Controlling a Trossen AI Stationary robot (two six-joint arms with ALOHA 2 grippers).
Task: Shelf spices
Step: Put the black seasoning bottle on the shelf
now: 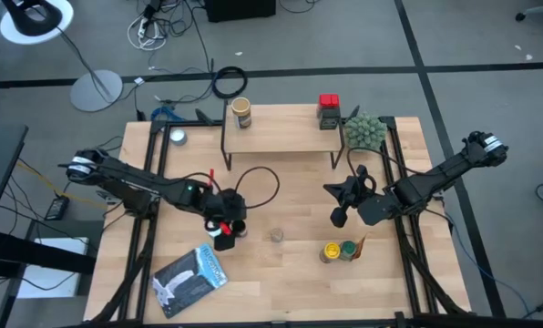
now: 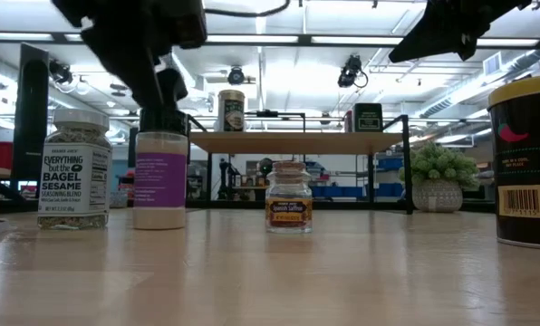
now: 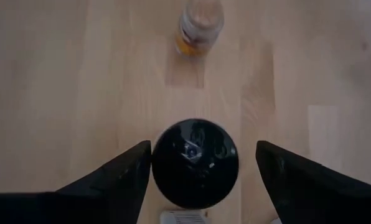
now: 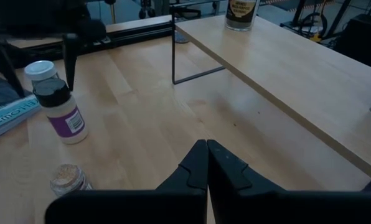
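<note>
My left gripper grabs the purple-labelled spice jar by its black lid [image 3: 195, 163] next, to shelf it beside the tan-lidded jar.
A purple-labelled spice jar with a black lid [image 3: 195, 162] stands upright on the table, left of centre. My left gripper [image 3: 204, 146] hangs open above it, pointing steeply down, one finger on either side of the lid [image 2: 159, 122]. The shelf [image 1: 281, 132] stands at the far middle with a tan-lidded jar [image 1: 241, 111] and a red-lidded tin [image 1: 329, 109] on its board. A small glass jar [image 1: 277, 236] stands at the table's middle. My right gripper [image 1: 340, 208] hovers shut to the right of centre, over bare wood. My left gripper has one finger [image 3: 126, 171] close against the side of the black lid [image 3: 160, 162]; whether it touches, I cannot tell. The other finger [image 3: 285, 171] stands clear of the lid. The fingers come from above, slanting down, and the jar stands on the table.
A white-lidded sesame seasoning jar [image 2: 73, 172] stands beside the purple-labelled jar. A yellow-lidded tin [image 1: 331, 251] and a green-lidded one [image 1: 348, 249] stand near the front right. A flat book [image 1: 191, 278] lies front left, and a fuzzy green plant [image 1: 365, 130] sits by the shelf's right end.
</note>
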